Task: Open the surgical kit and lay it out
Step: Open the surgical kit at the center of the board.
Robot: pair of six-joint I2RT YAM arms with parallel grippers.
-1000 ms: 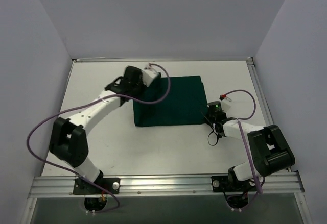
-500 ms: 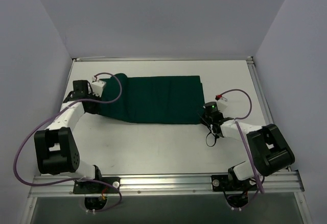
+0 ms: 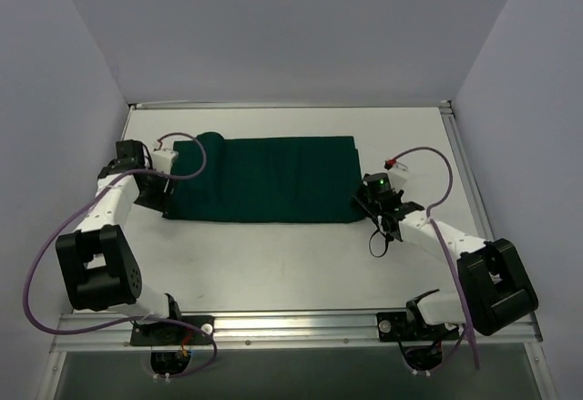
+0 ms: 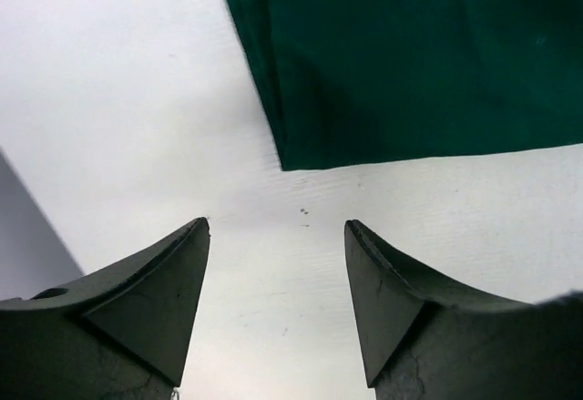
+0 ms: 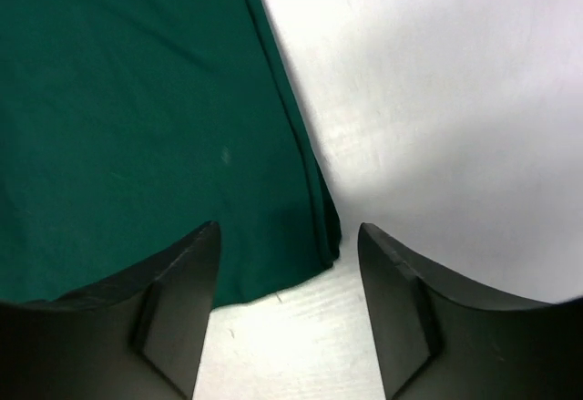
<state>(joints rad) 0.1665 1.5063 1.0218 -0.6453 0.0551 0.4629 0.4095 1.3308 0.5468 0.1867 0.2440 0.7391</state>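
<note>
The left gripper takes hold of the green cloth's raised fold at the cloth's far side next, top layer only, to open the surgical kit.
The surgical kit shows only as a dark green cloth, spread in a wide rectangle across the back middle of the white table. A small raised fold stands at its far left. My left gripper is open just off the cloth's near left corner, with only bare table between its fingers. My right gripper is open at the near right corner. That corner lies just ahead of its fingers, and nothing is gripped.
An aluminium rail runs along the near edge and holds both arm bases. Grey walls close in the table on the left, back and right. Purple cables loop off both arms, and a thin black loop hangs by the right wrist.
The left arm swung far left, pulling a cloth flap open so the green cloth is now about one and a half times as wide. Both grippers then opened and let go of the cloth.
</note>
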